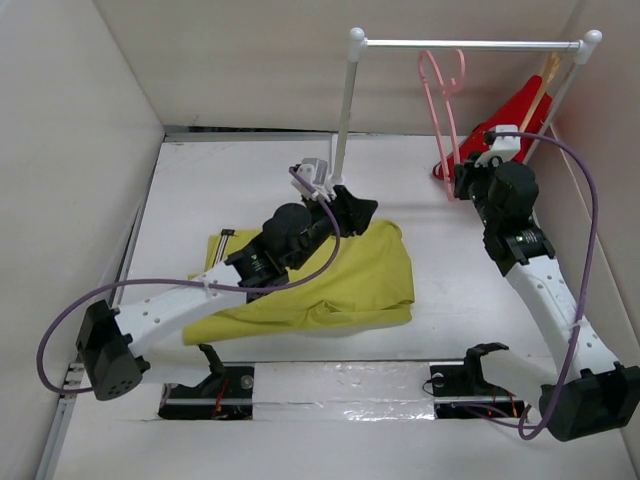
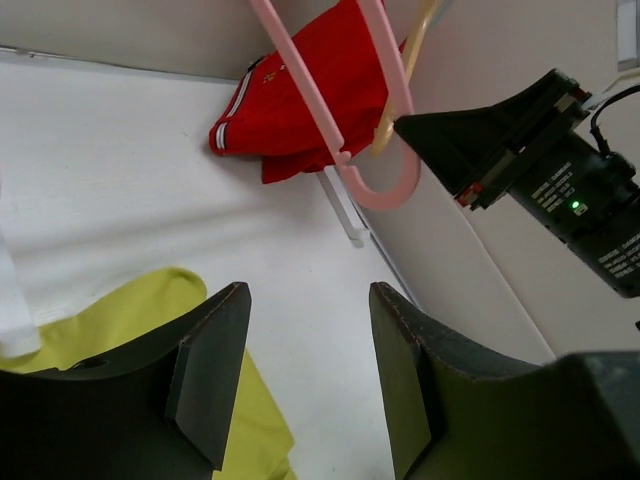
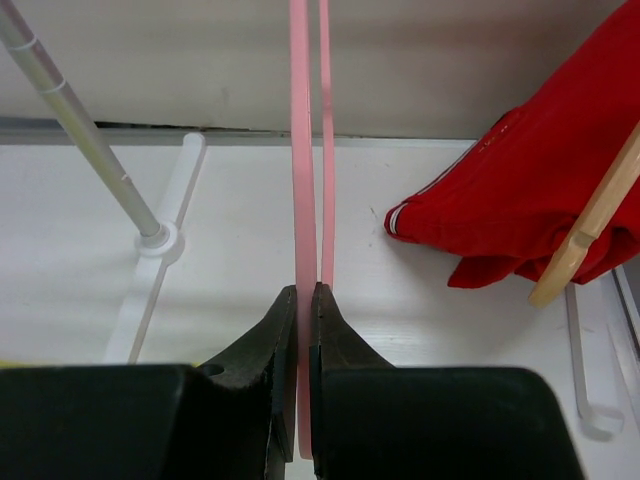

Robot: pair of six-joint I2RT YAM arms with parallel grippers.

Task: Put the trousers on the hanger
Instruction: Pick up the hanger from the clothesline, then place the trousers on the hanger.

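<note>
I should reach the pink hanger with my left gripper and grab its curled hook (image 1: pixel 461 71). The hanger's long loop then stays free to place the trousers (image 1: pixel 350 275) on.
The yellow-green trousers (image 1: pixel 350 275) lie crumpled flat on the table in the middle; a corner of them shows in the left wrist view (image 2: pixel 130 320). The thin pink hanger (image 1: pixel 440 110) stands upright under the rail at the back right. My right gripper (image 1: pixel 462 180) is shut on its lower part, and the pink bar (image 3: pixel 303 150) is pinched between the fingers at the gripper (image 3: pixel 305 290). My left gripper (image 1: pixel 355 212) is open and empty, high above the table. Bare table shows between its fingers in the left wrist view (image 2: pixel 308 290), with the hanger (image 2: pixel 335 130) beyond.
A white clothes rack has a rail (image 1: pixel 470 44), a left post (image 1: pixel 346 110) and a foot (image 3: pixel 160 240). A red garment (image 1: pixel 510 115) hangs on a tan wooden hanger (image 1: pixel 545 85) at the back right corner. Walls close in on the left, back and right.
</note>
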